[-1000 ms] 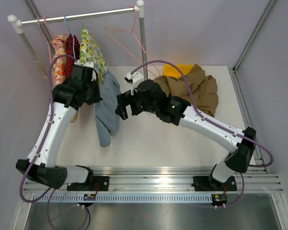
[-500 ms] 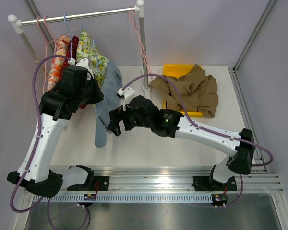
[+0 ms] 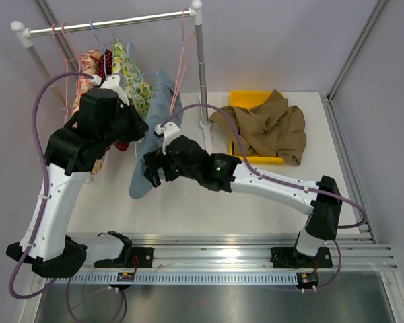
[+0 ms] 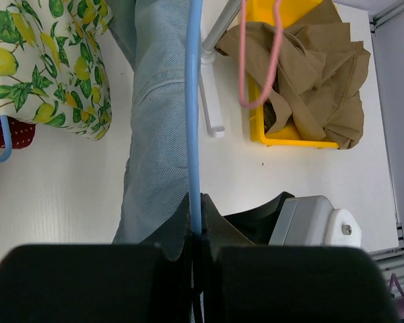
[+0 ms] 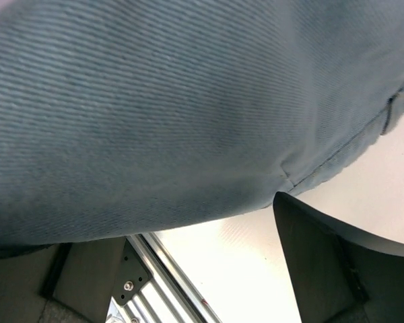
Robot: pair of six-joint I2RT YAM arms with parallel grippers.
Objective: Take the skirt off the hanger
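Observation:
The skirt (image 3: 150, 138) should come off the hanger, so my right gripper should next grab it by its lower end (image 3: 144, 176) and leave the hanger's wire free.
A blue-grey denim skirt (image 3: 150, 138) hangs on a blue wire hanger (image 4: 192, 101), tilted from near the rail down to the table. My left gripper (image 3: 130, 126) is shut on the hanger's wire (image 4: 198, 229), with the skirt (image 4: 155, 134) draped just beyond it. My right gripper (image 3: 150, 173) is open at the skirt's lower end. In the right wrist view the denim (image 5: 188, 114) fills the upper frame, just ahead of the spread fingers (image 5: 343, 269). Whether the fabric lies between them I cannot tell.
A clothes rail (image 3: 114, 23) at the back left holds lemon-print (image 3: 129, 70) and red dotted (image 3: 102, 64) garments and an empty pink hanger (image 3: 182, 54). Its upright pole (image 3: 201, 74) stands mid-table. A yellow bin (image 3: 252, 99) under a brown garment (image 3: 269, 128) sits at the back right.
My left gripper has lifted the hanger and skirt up and back toward the rail. My right gripper has moved left and nearer, to the skirt's lower end. The pink hanger has swung.

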